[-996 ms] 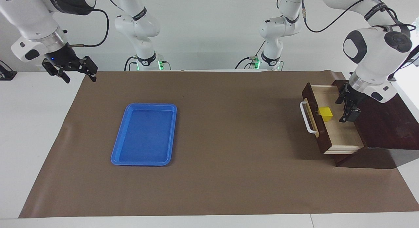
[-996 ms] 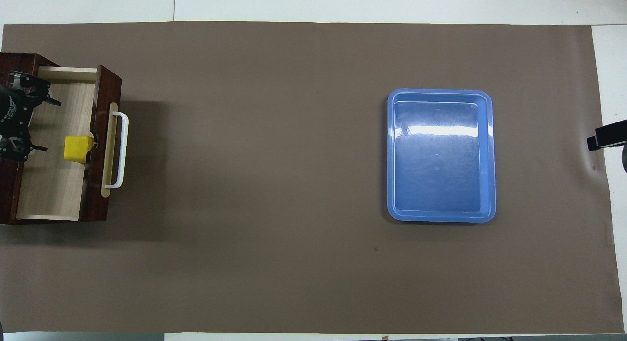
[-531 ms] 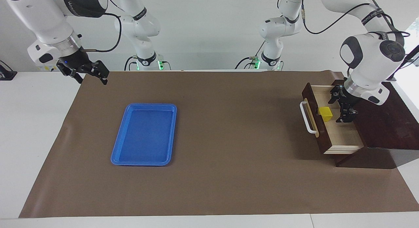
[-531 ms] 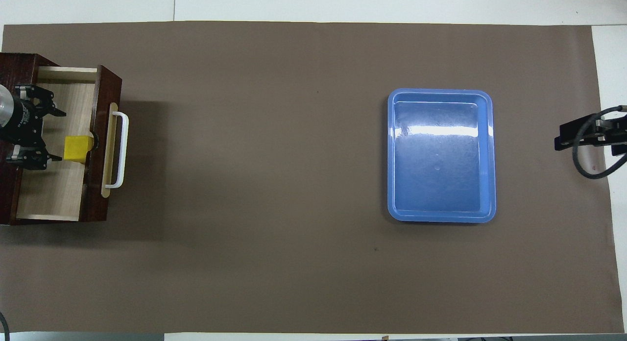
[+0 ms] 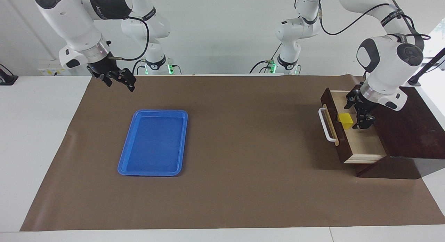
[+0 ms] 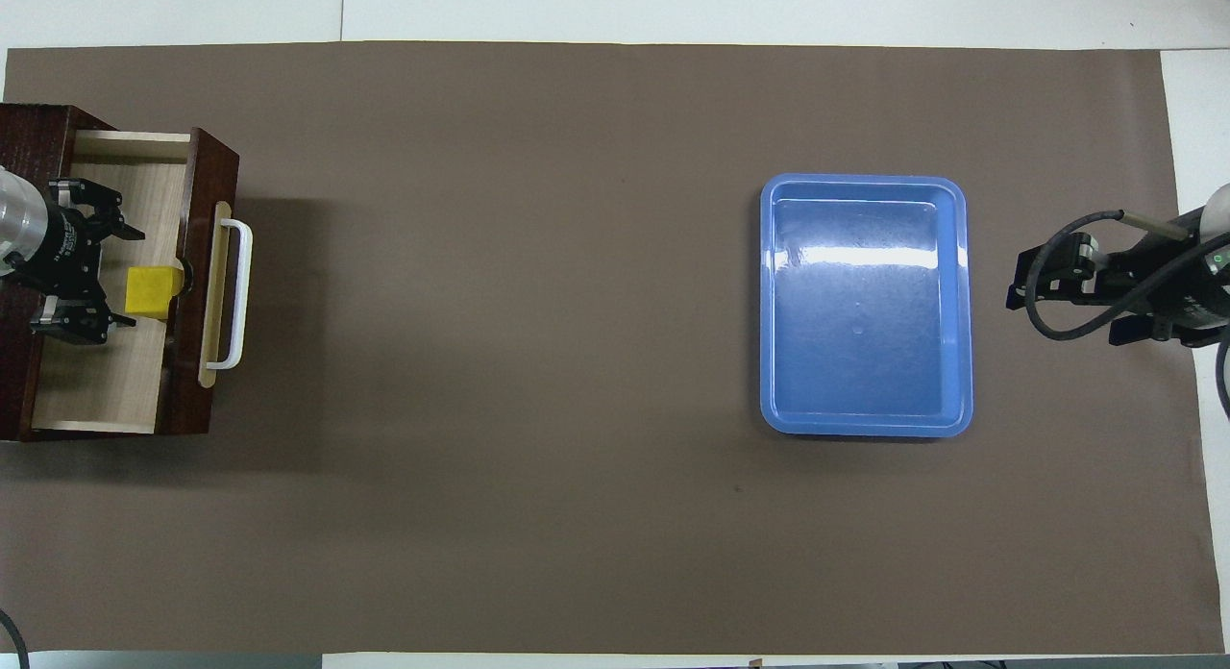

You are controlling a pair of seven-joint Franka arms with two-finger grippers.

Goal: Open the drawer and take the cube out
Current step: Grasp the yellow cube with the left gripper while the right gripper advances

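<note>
My left gripper picks up the small yellow cube by its opposite sides next, to take the cube out of the drawer [image 6: 110,386].
The dark wooden drawer [image 5: 366,144] stands pulled out of its box [image 5: 413,130] at the left arm's end of the table, white handle [image 5: 325,125] facing the table's middle. The yellow cube [image 5: 346,119] sits on the drawer's pale floor just inside the front panel; it also shows in the overhead view [image 6: 152,291]. My left gripper [image 5: 356,114] is open and above the drawer, close to the cube on the box side, its fingers spread either side of the cube's line [image 6: 133,277]. My right gripper [image 5: 120,83] is open and empty in the air over the mat's edge.
A blue plastic tray [image 5: 153,112] lies empty on the brown mat [image 5: 243,148] toward the right arm's end, also in the overhead view [image 6: 865,181]. The right gripper [image 6: 1062,318] hangs beside the tray. The drawer's walls are below the left gripper.
My left gripper has moved above the drawer toward the cube but has not reached it yet. My right arm has swung in from the table's end toward the blue tray.
</note>
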